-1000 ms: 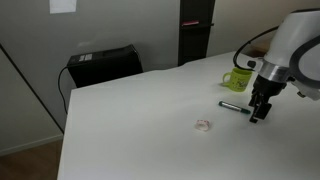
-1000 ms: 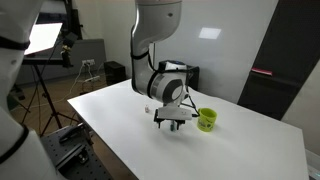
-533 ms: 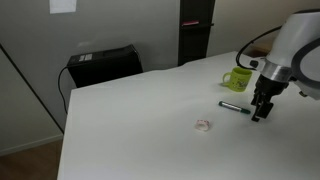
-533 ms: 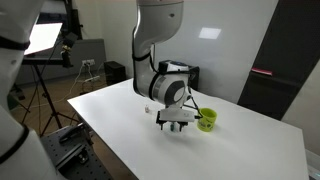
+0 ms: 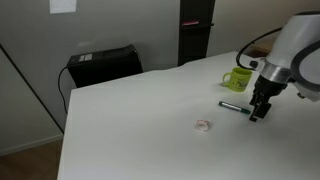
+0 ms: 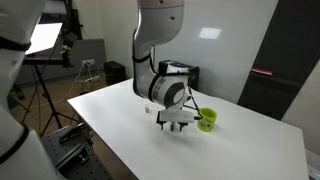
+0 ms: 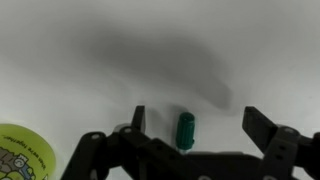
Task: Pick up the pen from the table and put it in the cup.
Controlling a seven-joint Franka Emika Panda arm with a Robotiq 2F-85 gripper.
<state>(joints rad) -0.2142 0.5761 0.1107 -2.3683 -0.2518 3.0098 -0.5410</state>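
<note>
The pen's green end is between my fingers, and they are still short of the pen's middle (image 5: 235,107). My gripper should move toward the middle first, then close on the pen.
The pen (image 5: 233,107) lies flat on the white table (image 5: 140,120), silver and white with green ends. In the wrist view its green end (image 7: 185,130) sits between my two spread fingers. My gripper (image 5: 259,112) hangs over the pen's right end, open and empty; it also shows in an exterior view (image 6: 176,124) and in the wrist view (image 7: 196,128). The yellow-green cup (image 5: 238,79) stands upright just behind the pen. It also shows in an exterior view (image 6: 207,120) and at the lower left of the wrist view (image 7: 25,152).
A small white and red roll of tape (image 5: 203,125) lies on the table left of the pen. A black case (image 5: 103,63) stands behind the table's far edge. A tripod with a light (image 6: 45,70) stands beside the table.
The gripper has shifted slightly toward the cup over the pen; the pen and cup have not moved.
</note>
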